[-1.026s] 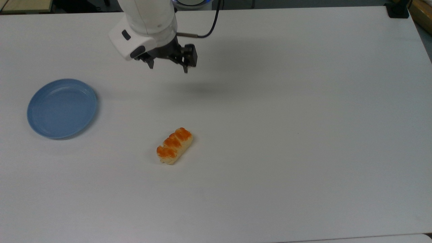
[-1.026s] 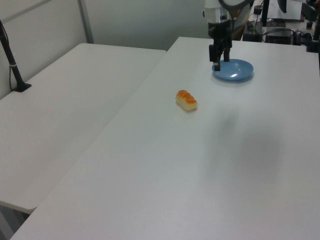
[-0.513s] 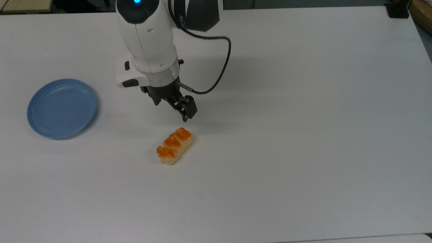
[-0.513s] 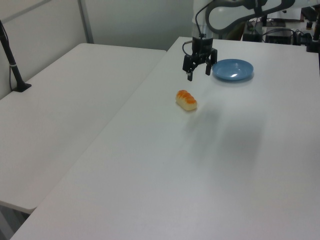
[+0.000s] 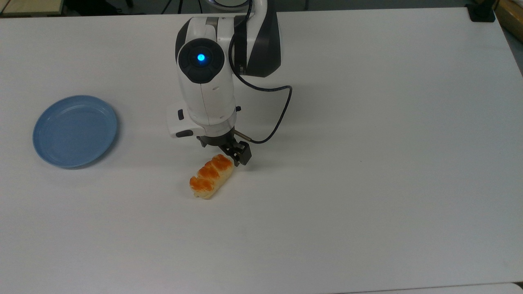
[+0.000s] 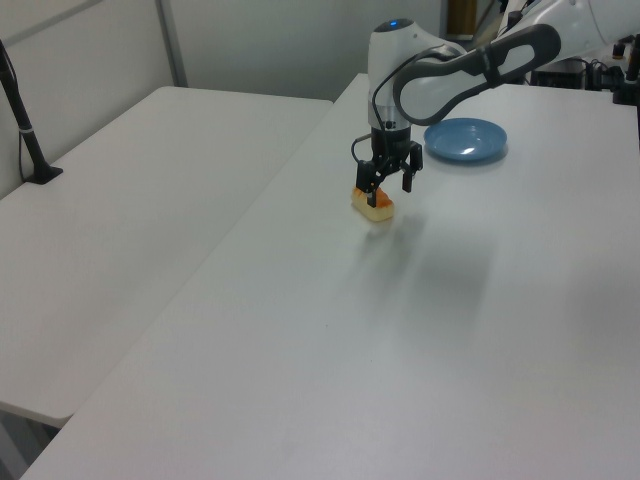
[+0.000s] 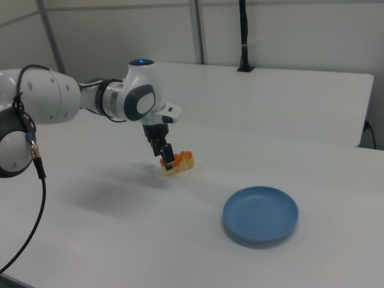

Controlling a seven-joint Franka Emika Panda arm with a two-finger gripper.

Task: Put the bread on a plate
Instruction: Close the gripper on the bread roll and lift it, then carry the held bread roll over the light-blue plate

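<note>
The robot will next put the bread on the light-blue plate (image 6: 466, 140), so its gripper will grab the pale sides of the bread (image 6: 375, 206).
The bread (image 5: 211, 175), a pale roll with orange-brown bumps, lies on the white table near the middle, its length running diagonally in the top view. My gripper (image 5: 224, 154) hangs open right over the roll's far end. In the left view the gripper (image 6: 386, 187) has its two fingers spread just above the bread (image 6: 375, 206). One finger (image 7: 170, 158) reaches down beside the bread (image 7: 180, 163) in the right view. The light-blue plate (image 5: 75, 130) sits empty at the top view's left, well apart from the roll; it also shows as the plate (image 6: 466, 140) and the plate (image 7: 261, 215).
A black cable (image 5: 273, 126) loops from the wrist at the top view's right of the arm. A black clamp (image 5: 481, 12) sits at the table's far right corner. A second white table (image 6: 140, 210) with a black post (image 6: 25, 125) adjoins on the left view's left.
The arm has swung from the table's far edge toward the bread and come down over it, with the fingers staying spread. Bread and plate have not moved.
</note>
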